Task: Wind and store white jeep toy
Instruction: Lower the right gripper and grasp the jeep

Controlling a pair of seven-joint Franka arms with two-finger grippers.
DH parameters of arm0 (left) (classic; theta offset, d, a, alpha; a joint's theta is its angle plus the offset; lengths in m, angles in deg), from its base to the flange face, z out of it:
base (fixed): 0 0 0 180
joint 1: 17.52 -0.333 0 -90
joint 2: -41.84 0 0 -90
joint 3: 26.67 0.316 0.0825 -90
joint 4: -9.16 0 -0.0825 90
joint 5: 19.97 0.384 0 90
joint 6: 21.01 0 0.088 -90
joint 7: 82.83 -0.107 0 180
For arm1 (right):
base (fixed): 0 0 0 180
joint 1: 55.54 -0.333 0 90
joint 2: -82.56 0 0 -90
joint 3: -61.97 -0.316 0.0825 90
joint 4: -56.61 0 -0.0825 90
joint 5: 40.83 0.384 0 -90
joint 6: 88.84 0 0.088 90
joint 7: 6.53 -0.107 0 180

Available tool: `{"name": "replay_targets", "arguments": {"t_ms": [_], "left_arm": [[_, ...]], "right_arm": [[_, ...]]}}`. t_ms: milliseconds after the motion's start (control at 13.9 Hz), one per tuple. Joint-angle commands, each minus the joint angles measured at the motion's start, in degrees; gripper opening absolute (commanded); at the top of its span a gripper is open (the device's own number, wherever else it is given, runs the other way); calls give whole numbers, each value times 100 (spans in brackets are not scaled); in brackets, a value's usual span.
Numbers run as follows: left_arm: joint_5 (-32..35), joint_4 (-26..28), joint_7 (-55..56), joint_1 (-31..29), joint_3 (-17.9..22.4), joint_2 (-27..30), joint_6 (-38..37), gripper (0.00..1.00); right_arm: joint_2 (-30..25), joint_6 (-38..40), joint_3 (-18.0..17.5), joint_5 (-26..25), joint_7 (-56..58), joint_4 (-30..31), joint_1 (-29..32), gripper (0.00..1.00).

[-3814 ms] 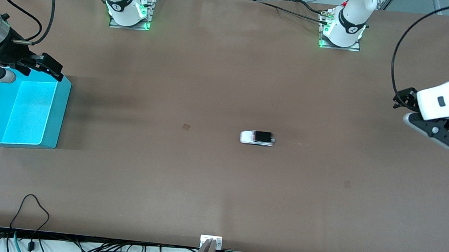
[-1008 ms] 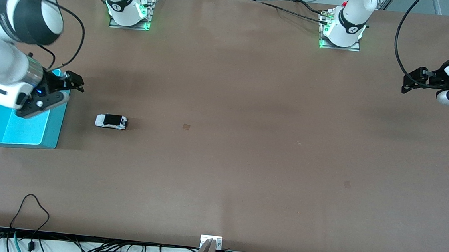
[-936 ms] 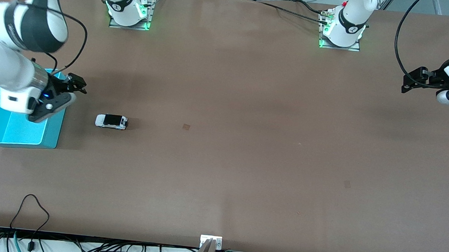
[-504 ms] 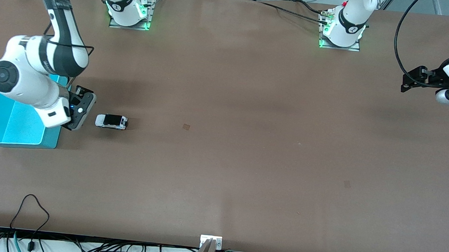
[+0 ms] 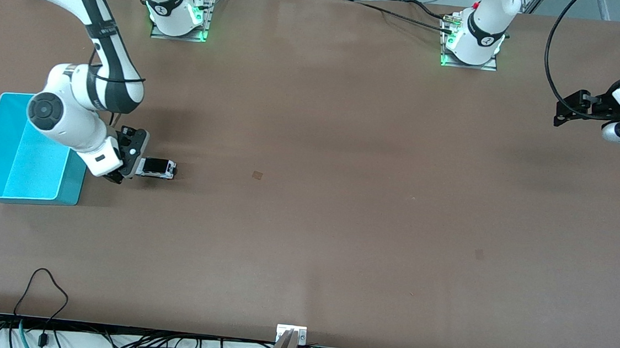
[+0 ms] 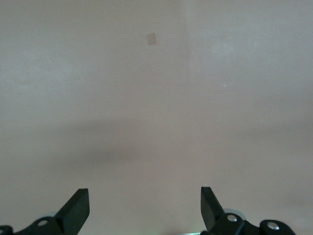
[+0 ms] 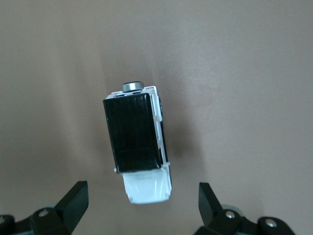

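Note:
The robot's right gripper next needs to grip the white jeep toy by its cabin sides [image 5: 148,167] [image 7: 142,165] beside the hood, to store it in the cyan bin.
The white jeep toy [image 5: 156,167], boxy with a black roof, stands on the table beside the cyan bin [image 5: 74,180], toward the right arm's end. My right gripper [image 5: 131,163] is low over the jeep's bin-side end, open. In the right wrist view the jeep [image 7: 139,147] lies lengthwise just ahead of the right gripper [image 7: 142,192]. Its white hood reaches in between the spread fingertips [image 7: 78,198] and touches neither. My left gripper [image 5: 565,110] waits in the air at the left arm's end of the table. It shows open and empty [image 6: 143,196] over bare table.
The bin is empty, and its open top faces up. A small dark mark [image 5: 257,175] is on the table near the middle. Cables [image 5: 46,291] lie along the edge nearest the front camera. The arm bases [image 5: 178,17] stand at the farthest edge.
The jeep went from mid-table to beside the bin before the last second, then stayed still. My right gripper moved from over the bin down to the jeep. The left arm has hardly moved.

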Motion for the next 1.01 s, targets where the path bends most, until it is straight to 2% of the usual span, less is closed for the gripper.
{"name": "replay_targets", "arguments": {"t_ms": [0, 504, 576, 648, 792, 864, 936], "left_arm": [[-55, -70, -109, 7, 21, 51, -137, 100], [-55, -70, -109, 7, 21, 51, -137, 100], [-46, -70, -109, 7, 21, 51, -137, 100], [-46, -70, -109, 7, 21, 51, -137, 100], [-46, -70, -109, 7, 21, 51, -137, 100], [-46, -70, -101, 7, 21, 51, -137, 100], [-46, -70, -101, 7, 21, 51, -137, 100]], "right_arm": [[65, -453, -56, 93, 166, 229, -5, 100], [286, -884, -144, 102, 157, 229, -5, 100], [295, -920, -144, 93, 166, 229, -5, 85], [295, -929, -153, 93, 175, 238, -14, 65], [277, -973, -232, 93, 210, 229, -14, 20], [269, -964, -241, 102, 201, 229, -14, 6], [216, -929, -232, 102, 192, 238, -14, 0]]}}
